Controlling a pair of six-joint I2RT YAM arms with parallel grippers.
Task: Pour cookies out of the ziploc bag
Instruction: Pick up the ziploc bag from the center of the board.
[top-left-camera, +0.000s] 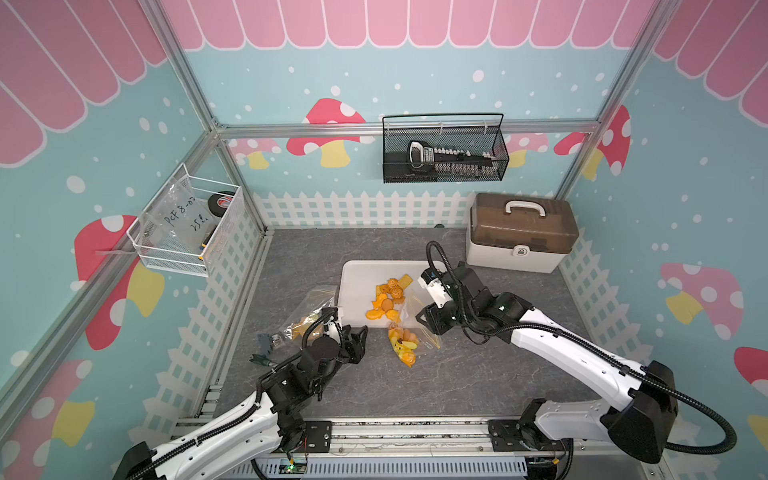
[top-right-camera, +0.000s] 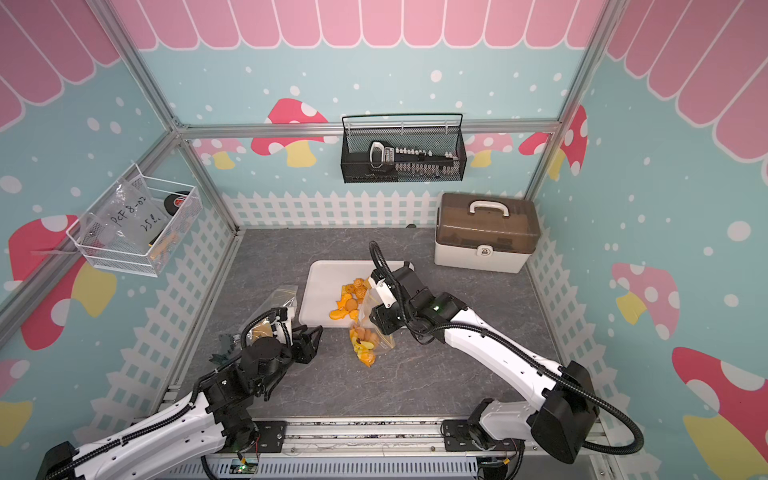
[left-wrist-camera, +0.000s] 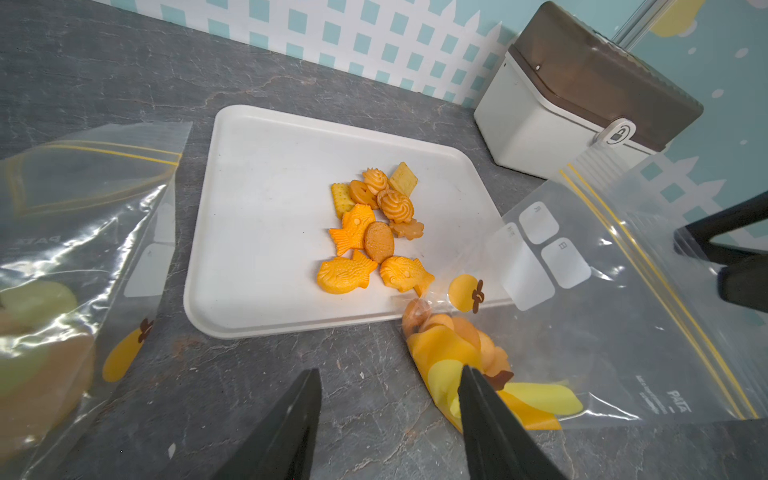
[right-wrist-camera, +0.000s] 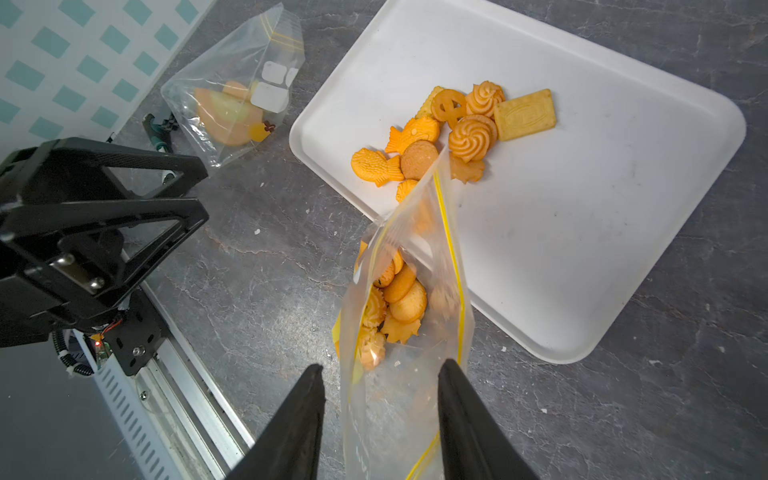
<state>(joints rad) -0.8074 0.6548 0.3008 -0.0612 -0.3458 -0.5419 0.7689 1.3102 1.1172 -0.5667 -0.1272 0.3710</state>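
Observation:
I need to bring the cookies over the tray (top-left-camera: 361, 282) for pouring, so my right gripper needs to grab the ziploc bag by one side of its open zip end (top-left-camera: 430, 336).
Several orange and yellow cookies (top-left-camera: 388, 299) (left-wrist-camera: 374, 232) (right-wrist-camera: 453, 129) lie in a heap on the white tray (top-left-camera: 361, 282) (left-wrist-camera: 257, 208). More cookies (top-left-camera: 403, 345) (right-wrist-camera: 395, 299) are bunched in the lower end of the clear ziploc bag (left-wrist-camera: 623, 311) (right-wrist-camera: 395, 415), which lies across the tray's near edge. My right gripper (top-left-camera: 424, 319) (right-wrist-camera: 382, 365) is open, its jaws straddling the bag's zip end; one finger touches the plastic and the other stands apart. My left gripper (top-left-camera: 356, 336) (left-wrist-camera: 390, 370) is open over bare table, one finger beside the bag's filled corner.
Left of the tray lies another clear bag (top-left-camera: 309, 316) (left-wrist-camera: 75, 291) with pale orange and green pieces. A white box with a brown lid (top-left-camera: 519, 237) stands at the back right. Small dark parts (top-left-camera: 266, 345) lie near the left fence.

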